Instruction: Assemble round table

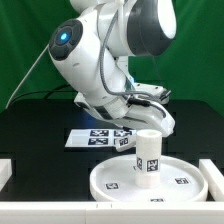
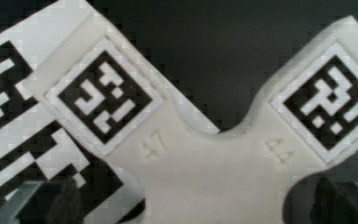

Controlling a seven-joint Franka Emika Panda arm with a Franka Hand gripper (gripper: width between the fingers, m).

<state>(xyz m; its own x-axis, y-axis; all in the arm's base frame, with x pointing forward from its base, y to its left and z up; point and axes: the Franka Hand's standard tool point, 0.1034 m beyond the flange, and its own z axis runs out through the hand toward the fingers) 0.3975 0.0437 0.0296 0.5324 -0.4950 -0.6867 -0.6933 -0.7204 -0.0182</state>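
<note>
The robot's gripper should next grip the cross-shaped base by its middle, between the arms, so that the base can go on top of the short thick leg (image 1: 148,155).
The large round rimmed disc (image 1: 170,185) lies at the front of the table. The short thick leg (image 1: 148,155) stands upright on it. My gripper (image 1: 143,118) is down low behind the leg, beside the marker board (image 1: 95,137). The wrist view shows the flat cross-shaped base (image 2: 211,160) close up, with a tag on each of two arms. It lies partly over the marker board (image 2: 12,85). My gripper (image 2: 202,205) is open with a dark finger (image 2: 345,200) on either side of one arm of the base. In the exterior view the base is partly hidden.
The black table has a low white rim at the front left (image 1: 8,170) and front right (image 1: 214,165). A green curtain (image 1: 25,40) hangs behind. The robot's white arm (image 1: 100,50) rises over the back of the table.
</note>
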